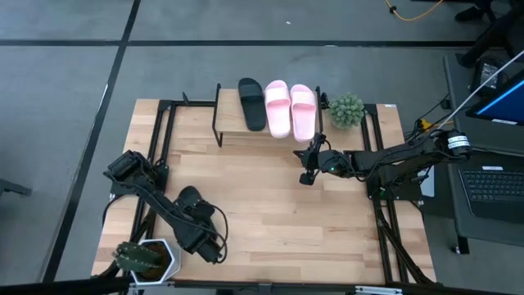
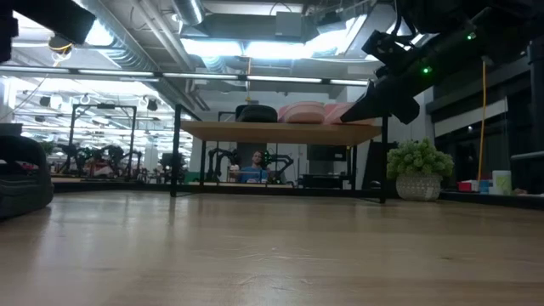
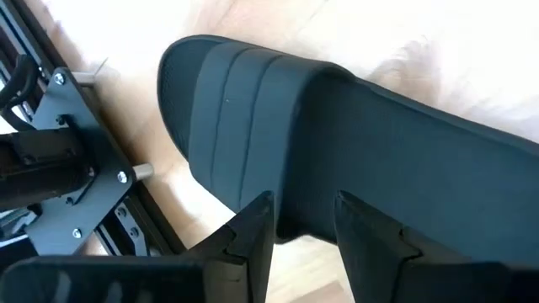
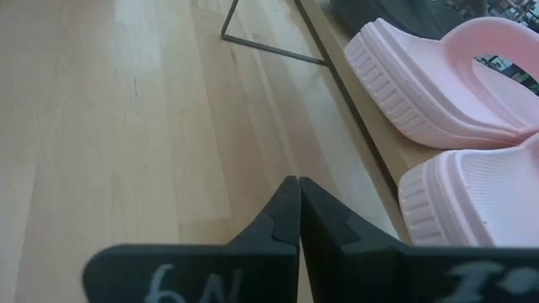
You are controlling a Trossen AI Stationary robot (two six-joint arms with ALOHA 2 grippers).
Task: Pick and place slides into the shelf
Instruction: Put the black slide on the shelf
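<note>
I need to grab the black slide's strap [image 3: 305, 231] with my left gripper next.
One black slide [image 1: 190, 197] [image 3: 337, 126] lies on its sole on the wooden table near the left front. My left gripper [image 1: 196, 213] [image 3: 305, 210] hangs over it, pointing steeply down and open, its fingers either side of the strap's rear edge. On the shelf [image 1: 233, 124] [image 2: 280, 132] at the far side rest another black slide [image 1: 252, 102] and two pink slides [image 1: 277, 106] [image 4: 438, 76], side by side. My right gripper [image 1: 308, 174] [image 4: 299, 183] is shut on nothing, in the air just in front of the shelf's right end. My left gripper's fingers [image 3: 257, 236] stand apart over the black slide's strap, either side of its rear edge [image 3: 303, 220], coming from above. I cannot tell whether they touch it. The slide lies flat on the table.
A green potted plant [image 1: 346, 111] [image 2: 416, 166] stands right of the shelf. A spiky plant in a white pot [image 1: 147, 258] sits at the near left corner, close to my left arm. Black frame rails [image 1: 164, 139] run along both table sides. Bare wood lies at the middle.
</note>
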